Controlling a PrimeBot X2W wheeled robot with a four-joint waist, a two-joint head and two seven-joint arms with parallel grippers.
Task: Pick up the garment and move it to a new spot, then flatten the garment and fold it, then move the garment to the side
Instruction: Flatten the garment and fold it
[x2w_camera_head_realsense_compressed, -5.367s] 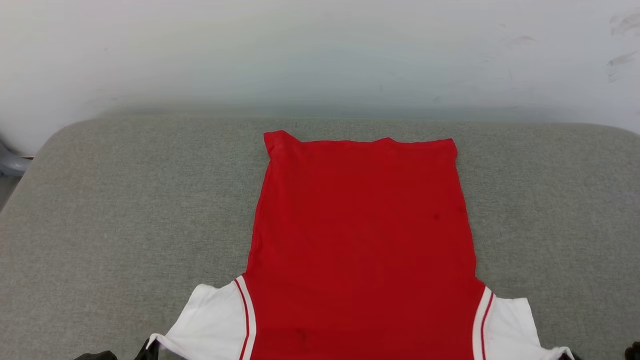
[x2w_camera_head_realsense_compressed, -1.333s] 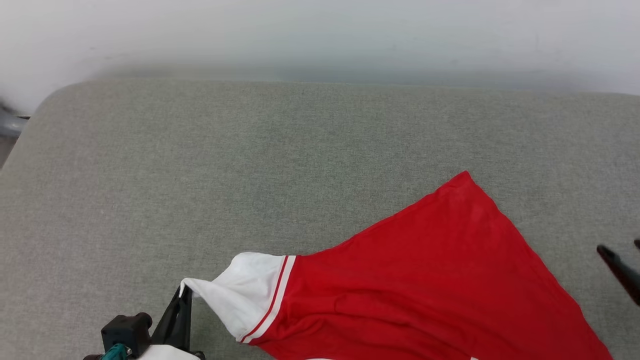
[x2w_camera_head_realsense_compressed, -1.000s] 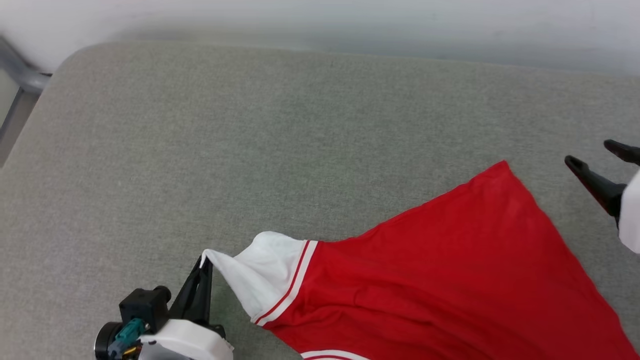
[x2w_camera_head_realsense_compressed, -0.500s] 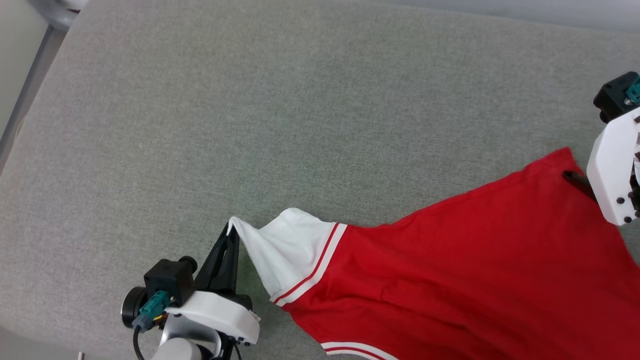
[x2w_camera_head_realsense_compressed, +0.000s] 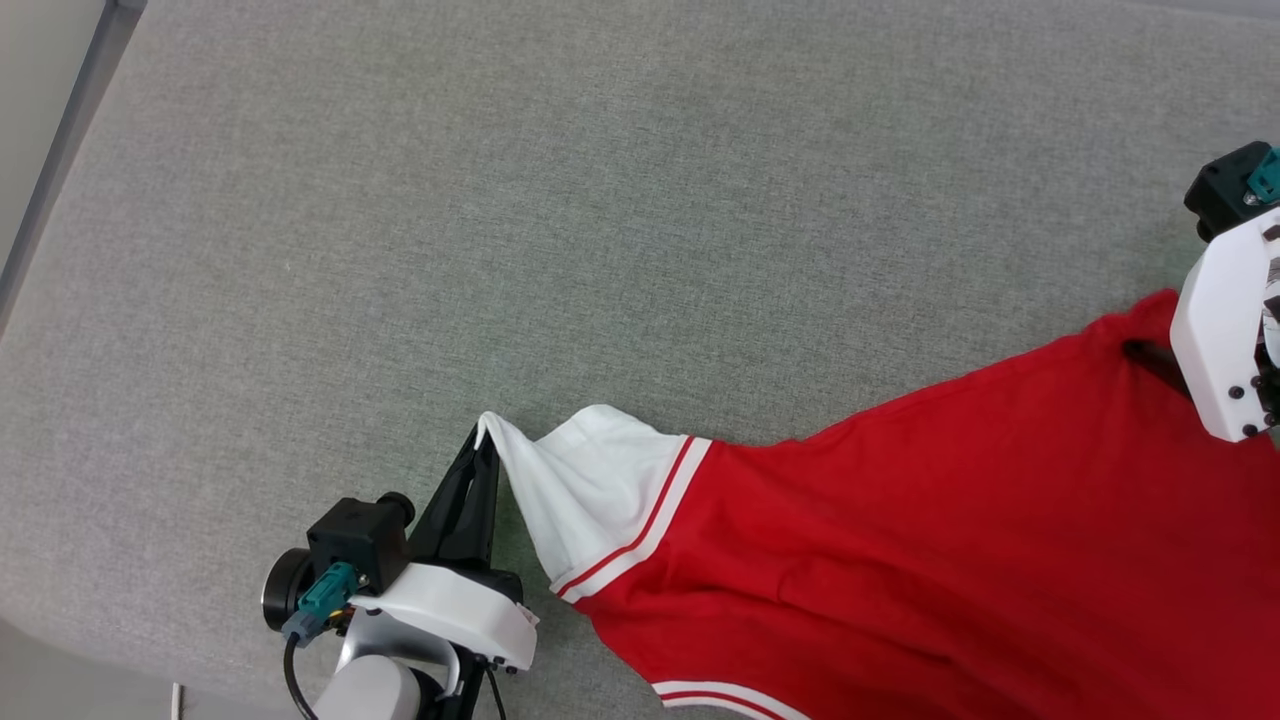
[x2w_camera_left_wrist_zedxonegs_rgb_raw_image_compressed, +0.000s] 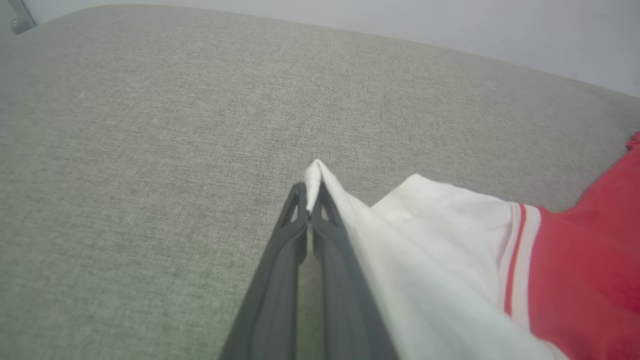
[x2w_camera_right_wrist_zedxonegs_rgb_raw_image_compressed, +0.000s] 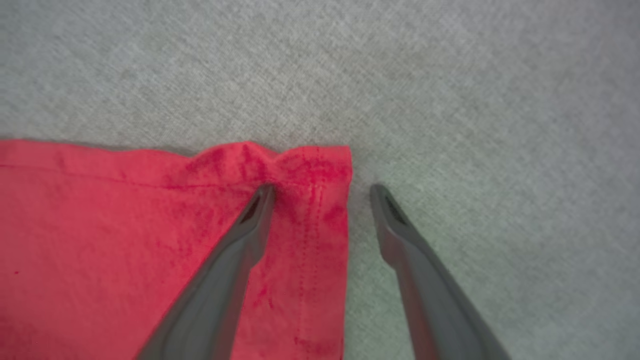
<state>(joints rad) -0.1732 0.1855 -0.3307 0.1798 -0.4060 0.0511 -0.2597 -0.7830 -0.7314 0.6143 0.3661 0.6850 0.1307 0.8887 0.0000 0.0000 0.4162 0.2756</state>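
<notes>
The red cloth lies flat across the cushion. So my right gripper grabs the garment by its bunched hem corner (x2w_camera_right_wrist_zedxonegs_rgb_raw_image_compressed: 315, 171) next.
The garment (x2w_camera_head_realsense_compressed: 950, 520), red with a white sleeve panel and striped trim, lies stretched across the grey cushion from lower centre to the right edge. My left gripper (x2w_camera_head_realsense_compressed: 487, 435) is shut on the tip of the white sleeve (x2w_camera_left_wrist_zedxonegs_rgb_raw_image_compressed: 314, 172), lifting it slightly. At the garment's far red corner (x2w_camera_right_wrist_zedxonegs_rgb_raw_image_compressed: 320, 170), my right gripper (x2w_camera_right_wrist_zedxonegs_rgb_raw_image_compressed: 322, 192) stands open, straddling the hem edge: one finger (x2w_camera_right_wrist_zedxonegs_rgb_raw_image_compressed: 250, 225) presses on the red cloth, the other finger (x2w_camera_right_wrist_zedxonegs_rgb_raw_image_compressed: 395, 220) is on bare cushion. In the head view the right wrist's white housing (x2w_camera_head_realsense_compressed: 1220, 320) hides only one of those fingertips.
The grey fabric cushion (x2w_camera_head_realsense_compressed: 500, 200) spreads wide behind and left of the garment. Its left edge meets a grey metal frame bar (x2w_camera_head_realsense_compressed: 60, 150). A pale wall (x2w_camera_left_wrist_zedxonegs_rgb_raw_image_compressed: 450, 20) rises beyond the cushion's far edge.
The head camera has tilted down. My right gripper came in from the right and settled over the garment's red corner. The left gripper keeps its hold on the white sleeve.
</notes>
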